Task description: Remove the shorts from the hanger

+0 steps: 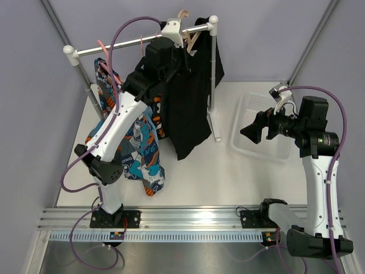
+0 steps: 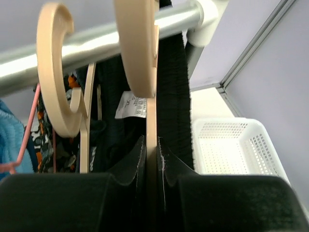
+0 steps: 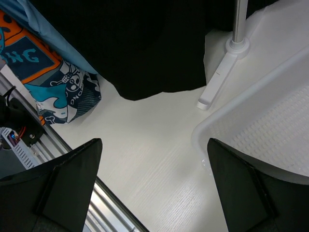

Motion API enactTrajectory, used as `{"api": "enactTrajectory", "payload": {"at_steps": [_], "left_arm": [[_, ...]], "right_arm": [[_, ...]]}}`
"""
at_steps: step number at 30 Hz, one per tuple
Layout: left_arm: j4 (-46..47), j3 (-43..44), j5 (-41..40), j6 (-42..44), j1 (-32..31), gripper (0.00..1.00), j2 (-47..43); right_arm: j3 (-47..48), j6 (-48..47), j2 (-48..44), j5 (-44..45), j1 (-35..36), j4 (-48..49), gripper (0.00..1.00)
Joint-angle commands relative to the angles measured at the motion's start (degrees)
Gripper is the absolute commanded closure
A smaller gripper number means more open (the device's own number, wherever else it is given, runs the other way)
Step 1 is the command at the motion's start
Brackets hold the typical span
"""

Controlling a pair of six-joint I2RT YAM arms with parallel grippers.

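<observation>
My right gripper should next grip the waistband [image 2: 174, 96] on the post side to take the black shorts off the hanger.
Black shorts [image 1: 188, 108] hang from a wooden hanger [image 1: 183, 27] near the right end of the rail [image 1: 114, 45]. My left gripper [image 1: 173, 35] is up at the rail, shut on that hanger. In the left wrist view the gripper [image 2: 151, 144] pinches the hanger's [image 2: 137, 53] flat neck just below the hook, with the shorts' black waistband [image 2: 174, 96] right beside it. A second wooden hanger [image 2: 58, 77] hooks the rail further left, with orange, black and white patterned shorts [image 2: 44, 140] behind. My right gripper [image 1: 248, 132] [image 3: 153, 142] hovers open and empty over the table, facing the shorts' hem [image 3: 145, 43].
A white perforated basket [image 1: 259, 134] [image 2: 231, 145] [image 3: 270, 125] sits right of the rack. The rack's post and foot [image 1: 215, 128] [image 3: 217, 82] stand between the shorts and the basket. A teal-blue-orange garment [image 1: 137, 145] [image 3: 58, 92] hangs under my left arm. A pink hanger [image 2: 29, 130] holds a light blue garment [image 2: 8, 133].
</observation>
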Motion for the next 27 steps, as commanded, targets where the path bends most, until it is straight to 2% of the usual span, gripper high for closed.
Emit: {"api": "enactTrajectory", "payload": {"at_steps": [1,6,10,14,16,17,18,22,27], "left_arm": [[4.1,-6.2,0.2,-0.3,-0.2,1.0,-6.0],[4.8,-17.9,1.5,-1.1,-0.3,1.0,-14.9],[5.7,-26.1,6.8,-0.5,-0.7,1.0,-21.6],[6.9,-35.9,10.7,0.4,-1.4,1.0,-29.0],[6.6,-39.1,13.5,0.2,-1.5,1.0,-33.4],[6.7,-42.6,14.4,-0.7,-1.6,1.0,-35.0],[7.1,-44.7,16.4,-1.4,-1.7,1.0,-38.3],[9.7,-53.9,19.8,-5.6,-2.2,1.0,-44.4],[12.9,-60.9,20.6,-8.7,-3.2,1.0,-48.0]], "right_arm": [[0.0,-3.0,0.7,-5.0,-0.1,-2.6,0.0],[0.3,-4.9,3.5,-10.3,-0.1,-5.1,0.0],[2.3,-1.3,6.6,-9.1,0.6,-3.9,0.01],[6.2,9.6,11.0,0.4,4.7,0.7,0.06],[9.5,19.7,13.4,3.8,10.0,4.4,0.08],[10.6,26.1,14.0,8.7,12.0,5.9,0.08],[13.1,28.5,15.2,11.3,16.4,8.4,0.08],[19.3,36.8,18.6,21.6,26.6,13.4,0.09],[25.4,45.8,23.6,26.0,32.9,15.0,0.1]]}}
